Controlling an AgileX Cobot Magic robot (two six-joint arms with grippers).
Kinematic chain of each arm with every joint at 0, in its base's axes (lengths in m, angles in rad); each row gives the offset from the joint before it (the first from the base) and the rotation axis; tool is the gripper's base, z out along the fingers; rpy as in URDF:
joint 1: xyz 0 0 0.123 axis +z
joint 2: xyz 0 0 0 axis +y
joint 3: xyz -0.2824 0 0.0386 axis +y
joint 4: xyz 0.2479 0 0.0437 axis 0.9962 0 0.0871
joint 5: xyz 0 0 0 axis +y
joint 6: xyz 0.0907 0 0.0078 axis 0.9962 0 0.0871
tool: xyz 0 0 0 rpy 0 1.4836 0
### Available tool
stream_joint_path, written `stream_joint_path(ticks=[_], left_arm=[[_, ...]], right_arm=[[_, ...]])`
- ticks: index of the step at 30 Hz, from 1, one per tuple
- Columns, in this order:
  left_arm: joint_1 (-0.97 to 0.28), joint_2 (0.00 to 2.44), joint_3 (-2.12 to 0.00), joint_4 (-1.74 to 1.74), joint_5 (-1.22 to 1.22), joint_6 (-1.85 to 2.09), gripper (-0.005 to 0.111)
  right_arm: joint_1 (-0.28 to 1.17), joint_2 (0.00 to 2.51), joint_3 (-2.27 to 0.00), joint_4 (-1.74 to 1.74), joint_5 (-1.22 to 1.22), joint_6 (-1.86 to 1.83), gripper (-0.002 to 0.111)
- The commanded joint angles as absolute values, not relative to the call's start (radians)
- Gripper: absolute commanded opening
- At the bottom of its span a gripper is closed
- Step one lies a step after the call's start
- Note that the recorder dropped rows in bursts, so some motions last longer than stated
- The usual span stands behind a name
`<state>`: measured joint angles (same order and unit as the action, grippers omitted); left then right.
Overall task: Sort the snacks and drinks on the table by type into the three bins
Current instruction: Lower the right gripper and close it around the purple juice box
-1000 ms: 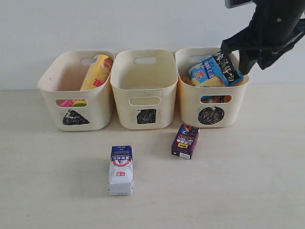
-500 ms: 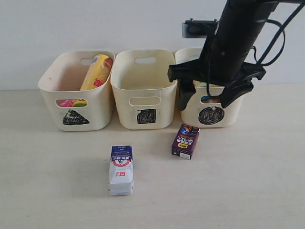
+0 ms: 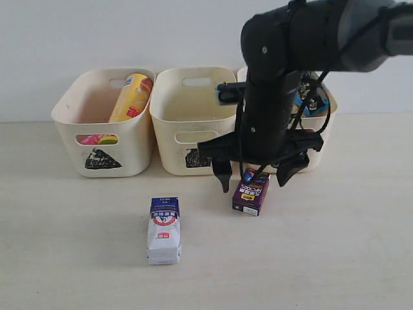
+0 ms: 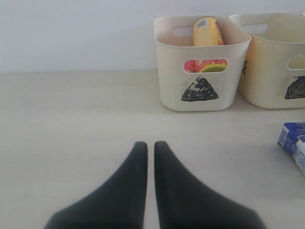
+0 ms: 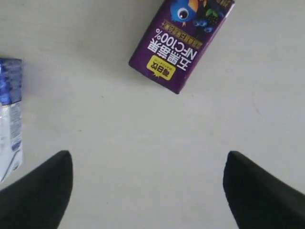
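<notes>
I will sort the purple juice carton into the square bin [image 3: 193, 103], so my right gripper will next grab the carton by its yellow-labeled end [image 3: 248, 203].
My right gripper [image 3: 253, 179] hangs open just above the table, its fingers short of a small purple juice carton [image 3: 251, 192] that lies in front of the circle bin [image 3: 322, 139]. The right wrist view shows the purple carton [image 5: 183, 40] ahead of the open right gripper [image 5: 148, 162], nothing between the fingers. A white carton with a dark blue top [image 3: 163, 230] lies flat nearer the front. The triangle bin [image 3: 129, 145] holds a yellow-orange chip tube [image 3: 131, 97] and a pink tube [image 3: 90, 139]. The square bin [image 3: 193, 103] looks empty. My left gripper [image 4: 146, 145] is shut over bare table.
The right arm hides most of the circle bin; a blue bag [image 3: 311, 102] shows inside it. A plain wall stands behind the bins. In the left wrist view the triangle bin [image 4: 167, 71] is ahead, with the white carton [image 4: 293, 140] at the frame's edge.
My right arm has swung down from over the circle bin to the table in front of it, jaws open short of the purple carton. The cartons and bins have not moved.
</notes>
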<state>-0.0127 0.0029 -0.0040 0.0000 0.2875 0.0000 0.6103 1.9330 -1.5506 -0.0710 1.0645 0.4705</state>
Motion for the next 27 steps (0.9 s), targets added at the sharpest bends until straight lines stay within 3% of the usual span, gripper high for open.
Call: stream_joint_path(ticks=[1, 27], left_arm=[[-0.009, 0.0, 0.0, 0.0, 0.285, 0.009, 0.004], [-0.009, 0.0, 0.0, 0.0, 0.285, 0.009, 0.004]], right_arm=[[0.607, 1.988, -1.546, -0.09, 0.982, 0.502, 0.077], [0.555, 2.142, -1.546, -0.136, 0.763, 0.56, 0.077]])
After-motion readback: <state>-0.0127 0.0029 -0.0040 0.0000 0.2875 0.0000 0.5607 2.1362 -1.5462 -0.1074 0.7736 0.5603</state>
